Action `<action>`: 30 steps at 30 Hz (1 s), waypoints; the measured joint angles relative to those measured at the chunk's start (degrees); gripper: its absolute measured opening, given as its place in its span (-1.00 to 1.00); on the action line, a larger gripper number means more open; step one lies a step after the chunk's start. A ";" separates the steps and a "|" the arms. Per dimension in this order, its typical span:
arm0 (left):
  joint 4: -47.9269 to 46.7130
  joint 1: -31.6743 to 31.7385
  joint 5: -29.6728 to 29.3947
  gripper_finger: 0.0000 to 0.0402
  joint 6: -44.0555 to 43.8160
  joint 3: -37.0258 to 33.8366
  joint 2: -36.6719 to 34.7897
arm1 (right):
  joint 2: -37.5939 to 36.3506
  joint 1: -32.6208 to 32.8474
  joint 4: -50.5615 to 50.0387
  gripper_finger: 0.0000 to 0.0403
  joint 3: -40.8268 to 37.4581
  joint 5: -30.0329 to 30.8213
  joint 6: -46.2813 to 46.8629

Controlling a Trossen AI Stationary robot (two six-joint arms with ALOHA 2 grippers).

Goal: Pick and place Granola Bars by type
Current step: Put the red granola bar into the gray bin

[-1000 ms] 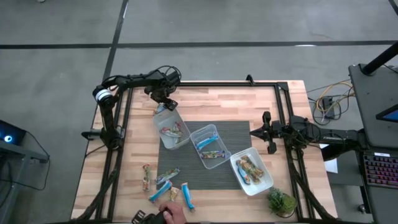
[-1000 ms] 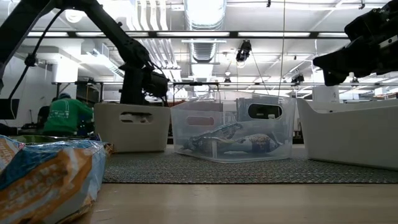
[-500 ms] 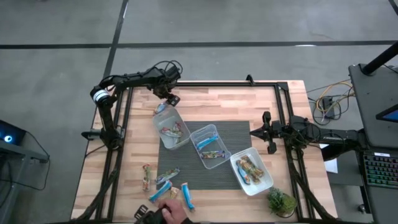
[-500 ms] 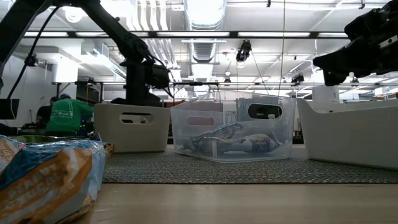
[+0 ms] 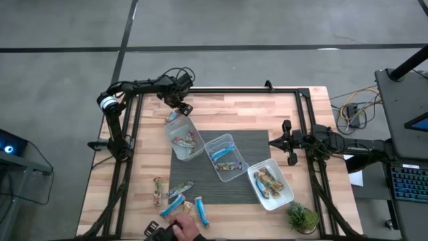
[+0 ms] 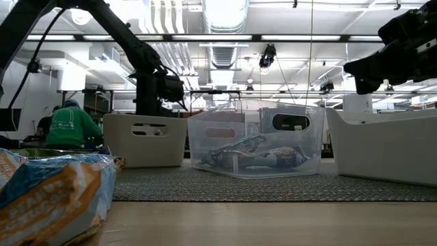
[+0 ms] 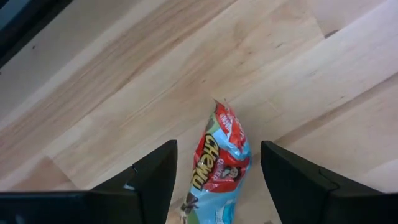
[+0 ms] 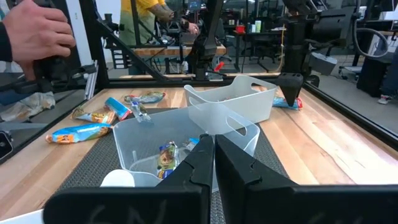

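Note:
My left gripper's fingers reach down on either side of the red-printed end (image 7: 227,146) near the wood, and closing now would catch the granola bar. It is time to close on it.
A granola bar (image 7: 219,163) in a pale blue wrapper with red print lies flat on the wood, just outside the far-left tub (image 5: 185,139); it also shows in the high view (image 5: 172,118). My left gripper (image 7: 217,147) hangs open above the bar, pointing down, with a finger on either side of it and clear of it; in the high view it (image 5: 180,105) is near the table's far left. My right gripper (image 8: 212,155) is shut and holds nothing, level at the table's right side (image 5: 287,144). Several more granola bars (image 5: 177,199) lie loose at the near left.
Three tubs with bars inside stand in a slanting row on a dark mat: the far-left one, a clear middle one (image 5: 224,157) and a near-right one (image 5: 270,184). A small green plant (image 5: 302,217) stands at the near right corner. A person's hand (image 5: 179,229) is at the near edge.
My left gripper has tipped a little above the bar by the far-left tub, staying open. The bar has kept its place on the wood. The person's hand at the near edge has shifted slightly.

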 joint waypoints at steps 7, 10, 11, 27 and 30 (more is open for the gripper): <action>0.64 -0.01 0.03 0.04 -0.24 -0.32 0.00 | 0.00 0.00 0.02 -0.96 0.00 0.02 0.00; 0.64 0.00 0.14 -0.04 -0.24 -0.32 0.00 | 0.00 -0.01 0.01 -0.96 0.00 0.01 0.00; 0.64 0.00 0.43 -0.08 -0.24 -0.35 0.00 | 0.00 -0.01 0.01 -0.96 0.00 0.01 0.00; 0.39 0.00 2.47 -0.65 -0.21 -0.36 0.00 | 0.00 -0.01 0.00 -0.96 0.00 0.00 0.00; 0.08 0.00 2.44 -0.74 -0.29 -0.36 0.00 | 0.00 0.00 0.00 -0.96 0.00 0.00 0.02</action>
